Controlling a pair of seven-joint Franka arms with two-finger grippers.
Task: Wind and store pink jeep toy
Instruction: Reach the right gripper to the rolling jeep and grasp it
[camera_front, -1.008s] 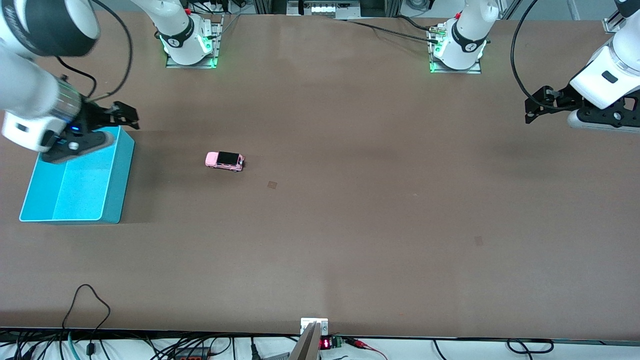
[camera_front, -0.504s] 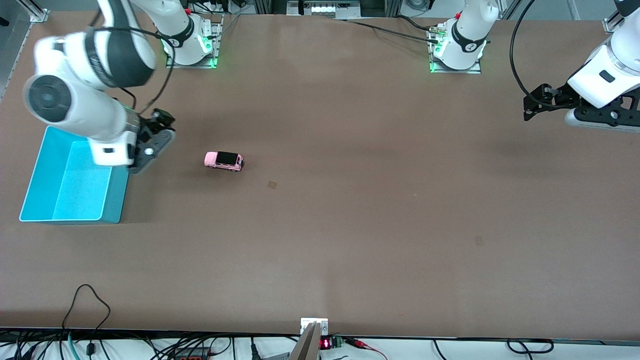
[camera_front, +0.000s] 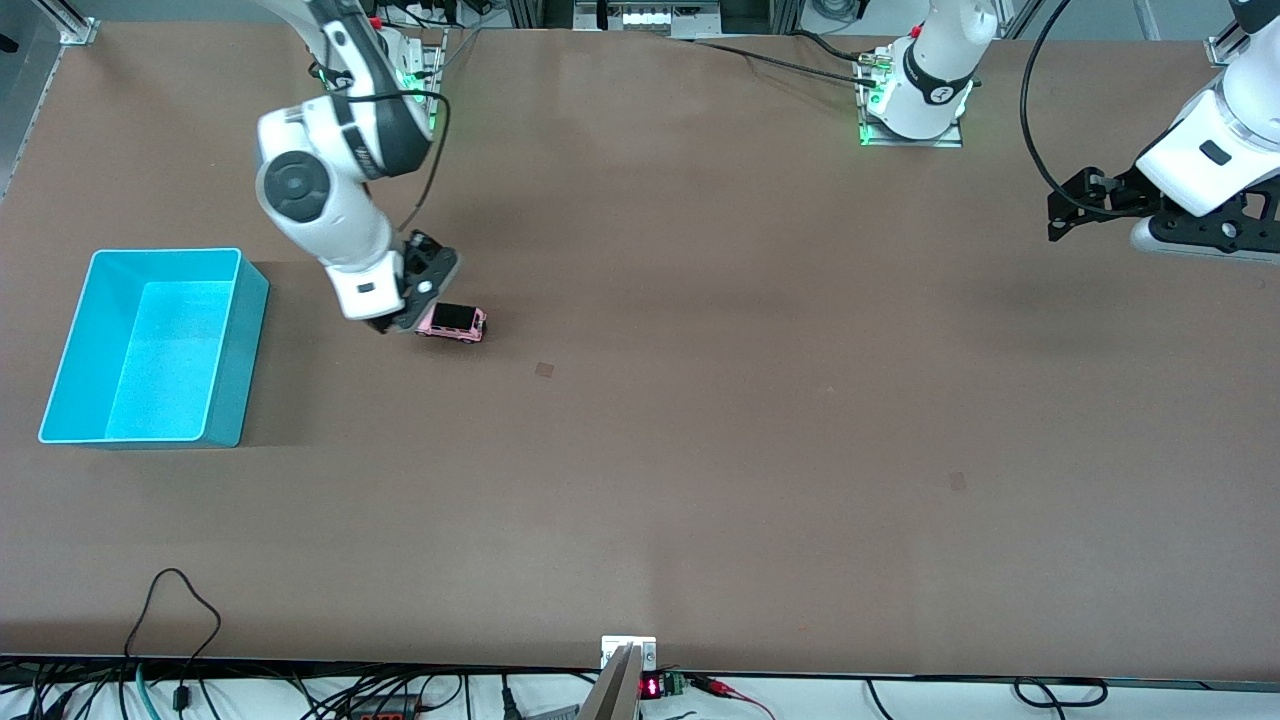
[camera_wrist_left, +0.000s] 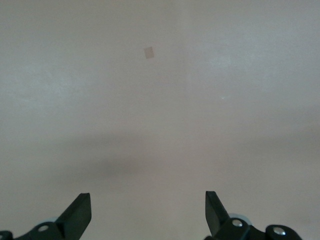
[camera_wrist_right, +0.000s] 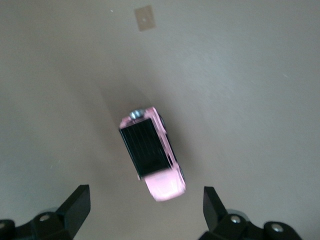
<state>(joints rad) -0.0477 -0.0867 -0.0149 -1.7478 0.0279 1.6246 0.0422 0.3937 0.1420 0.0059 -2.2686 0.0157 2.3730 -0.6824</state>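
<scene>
I next need my right gripper on the pink jeep toy's pink sides along the black roof (camera_front: 452, 334), to store it in the cyan bin.
The pink jeep toy (camera_front: 455, 323) stands on the brown table, pale pink with a black ribbed roof. In the right wrist view it (camera_wrist_right: 151, 154) lies just ahead of the gap between the fingers, apart from them. My right gripper (camera_front: 405, 318) hangs open well above the table, higher than the jeep, at the jeep's end toward the cyan bin. In its own view the right gripper (camera_wrist_right: 145, 202) holds nothing. My left gripper (camera_front: 1062, 212) waits open and empty above the left arm's end of the table. Its view shows the left gripper (camera_wrist_left: 148, 209) over bare table.
An open cyan bin (camera_front: 227, 390) stands at the right arm's end of the table, with nothing in it. A small square tape mark (camera_front: 544, 369) lies on the table near the jeep; it also shows in the right wrist view (camera_wrist_right: 145, 18).
My right arm has swung from over the cyan bin across to the pink jeep and is still above it. The jeep and the left arm have stayed put.
</scene>
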